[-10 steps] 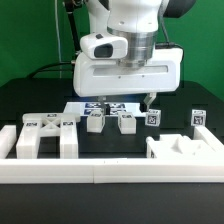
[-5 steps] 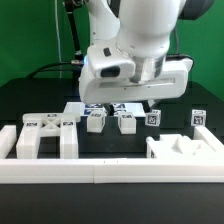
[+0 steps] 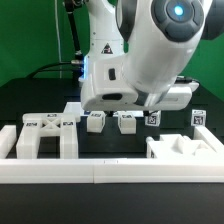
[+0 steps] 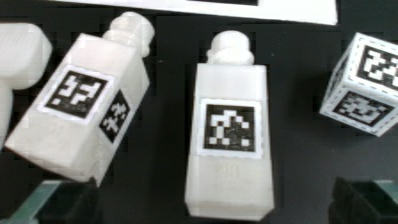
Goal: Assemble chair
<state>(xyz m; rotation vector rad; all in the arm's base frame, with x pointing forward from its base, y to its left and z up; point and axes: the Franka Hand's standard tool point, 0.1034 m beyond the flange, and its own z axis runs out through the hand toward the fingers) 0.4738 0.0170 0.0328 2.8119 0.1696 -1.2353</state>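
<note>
My gripper should move down first and then close on the post, because my fingers are above the middle white post [image 4: 230, 180] and would miss it if I closed now.
In the wrist view my gripper [image 4: 210, 205] is open, its dark fingers [image 4: 50, 200] standing either side of the near end of a white post [image 4: 231, 120] with a black-and-white tag. A second tagged post [image 4: 80, 100] lies beside it, tilted. A small tagged block [image 4: 365, 90] lies on the other side. In the exterior view the two posts [image 3: 95, 121] [image 3: 127, 121] lie mid-table under the arm, whose body hides the fingers. A legged frame [image 3: 45, 135] lies at the exterior view's left, and a chunky white part [image 3: 185, 150] at the front right.
A long low white border rail [image 3: 100, 172] runs along the front. Two small tagged blocks [image 3: 153, 118] [image 3: 197, 118] stand at the exterior view's right. Another white part [image 3: 72, 110] lies to the left of the frame. The marker board's edge [image 4: 231, 4] shows beyond the posts.
The arm's wrist has turned and swung toward the exterior camera, now filling more of the view above the two posts. The parts on the table have not moved.
</note>
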